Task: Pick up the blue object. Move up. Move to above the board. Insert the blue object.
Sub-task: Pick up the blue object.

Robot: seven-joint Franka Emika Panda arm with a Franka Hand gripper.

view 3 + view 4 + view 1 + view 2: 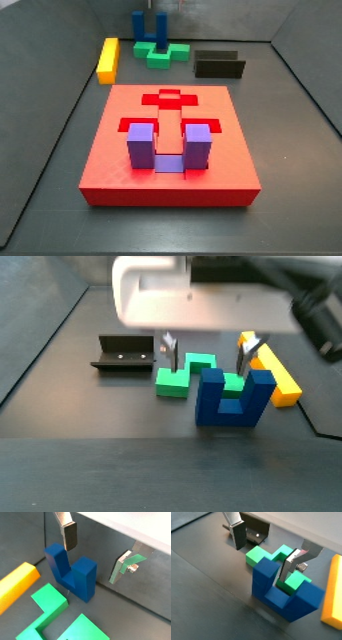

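Observation:
My gripper grabs the blue object by the prong farther from the yellow bar (162, 26) next, to lift it for insertion into the board.
The blue object (72, 574) is a dark blue U-shaped block standing on the dark floor with its prongs up; it also shows in a wrist view (281, 589) and in both side views (150, 26) (237, 398). My gripper (98, 552) (268, 548) (210, 354) is open and hangs just over it, holding nothing. One finger (170, 353) is beside the block, and another finger (250, 356) is over the gap between its prongs. The red board (167, 170) lies nearer in a side view, with a purple U-shaped block (167, 150) standing in it.
A green block (261, 554) (181, 376) lies right behind the blue object. A yellow bar (17, 582) (271, 374) lies to one side. The fixture (127, 356) (218, 65) stands on the other side. Grey walls enclose the floor.

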